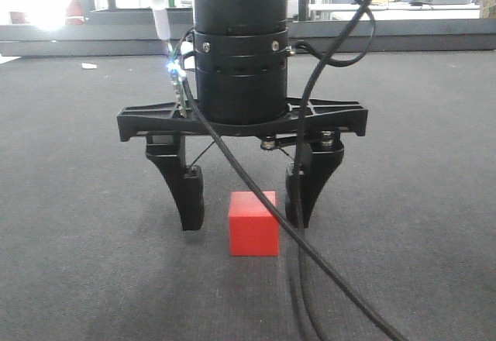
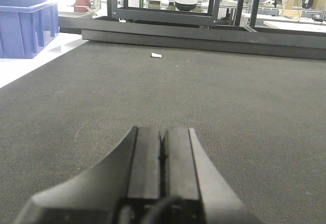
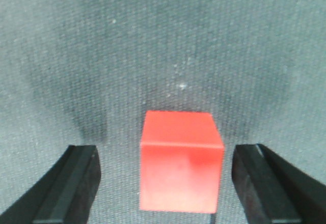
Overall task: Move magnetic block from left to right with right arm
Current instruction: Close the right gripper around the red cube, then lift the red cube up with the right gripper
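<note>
My right gripper grabs the magnetic block (image 1: 253, 223) by its opposite sides next, to move the block from its place on the grey carpet.
The magnetic block (image 1: 253, 223), a small red cube, rests on the grey carpet. My right gripper (image 1: 246, 218) hangs straight down over it, open, one black finger on each side. In the right wrist view the block (image 3: 181, 165) sits between the two fingers (image 3: 71, 183) with carpet showing on both sides and nothing touching it. It lies nearer the finger on the right of that view. That gripper (image 3: 165, 152) is wide open. My left gripper (image 2: 163, 132) is high over bare carpet, its pads pressed together with nothing between them.
Black cables (image 1: 310, 263) trail from the right arm past the block toward the front. A blue crate (image 2: 25, 25) stands far left beyond the carpet edge. A white scrap (image 2: 156, 55) lies near a dark frame rail (image 2: 204, 30) at the back.
</note>
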Motion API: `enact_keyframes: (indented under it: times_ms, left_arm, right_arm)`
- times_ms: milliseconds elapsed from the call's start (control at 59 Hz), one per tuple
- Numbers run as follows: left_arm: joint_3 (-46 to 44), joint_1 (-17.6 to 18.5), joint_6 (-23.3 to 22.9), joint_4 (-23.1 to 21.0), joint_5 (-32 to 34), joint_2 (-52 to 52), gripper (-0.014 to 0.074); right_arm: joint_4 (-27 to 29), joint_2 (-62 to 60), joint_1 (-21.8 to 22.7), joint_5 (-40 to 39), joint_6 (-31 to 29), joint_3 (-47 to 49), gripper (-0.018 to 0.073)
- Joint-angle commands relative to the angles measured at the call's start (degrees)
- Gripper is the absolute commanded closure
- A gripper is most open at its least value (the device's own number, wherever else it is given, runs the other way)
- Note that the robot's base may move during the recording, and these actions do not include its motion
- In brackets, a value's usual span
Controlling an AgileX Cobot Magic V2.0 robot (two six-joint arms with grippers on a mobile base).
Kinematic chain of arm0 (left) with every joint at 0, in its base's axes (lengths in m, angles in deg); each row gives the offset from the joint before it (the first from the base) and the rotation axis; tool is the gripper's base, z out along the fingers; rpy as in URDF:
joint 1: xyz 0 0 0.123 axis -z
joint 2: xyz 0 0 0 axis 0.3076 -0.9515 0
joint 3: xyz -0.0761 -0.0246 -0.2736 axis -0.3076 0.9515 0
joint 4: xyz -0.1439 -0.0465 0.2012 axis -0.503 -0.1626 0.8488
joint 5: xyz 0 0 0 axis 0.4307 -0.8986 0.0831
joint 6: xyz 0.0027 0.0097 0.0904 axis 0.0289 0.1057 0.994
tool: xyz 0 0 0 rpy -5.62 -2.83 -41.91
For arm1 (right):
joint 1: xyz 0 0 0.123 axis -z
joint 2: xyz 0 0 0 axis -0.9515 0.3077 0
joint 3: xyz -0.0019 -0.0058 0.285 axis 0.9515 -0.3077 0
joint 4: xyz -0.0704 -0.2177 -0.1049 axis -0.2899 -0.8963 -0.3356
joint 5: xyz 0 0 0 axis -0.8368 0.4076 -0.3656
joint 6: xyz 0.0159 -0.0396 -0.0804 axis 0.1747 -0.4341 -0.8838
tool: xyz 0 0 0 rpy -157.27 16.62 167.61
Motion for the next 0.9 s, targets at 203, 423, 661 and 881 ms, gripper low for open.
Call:
enact_keyframes:
  times_ms: [203, 423, 661, 881]
  left_arm:
    - [0.4, 0.0, -0.2, 0.0, 5.1, 0.8, 0.0713]
    - [0.4, 0.0, -0.2, 0.0, 5.1, 0.8, 0.0713]
    - [0.4, 0.0, -0.2, 0.0, 5.1, 0.8, 0.0713]
    - [0.4, 0.0, -0.2, 0.0, 5.1, 0.8, 0.0713]
  right_arm:
    - [-0.7, -2.9, 0.0, -1.0, 0.8, 1.0, -0.0048]
    - [-0.6, -2.9, 0.0, -1.6, 0.8, 1.0, 0.0199]
    - [-1.3, -2.9, 0.0, -0.9, 0.8, 1.0, 0.0370]
    - [-1.7, -6.0, 0.0, 0.7, 0.0, 1.0, 0.0368]
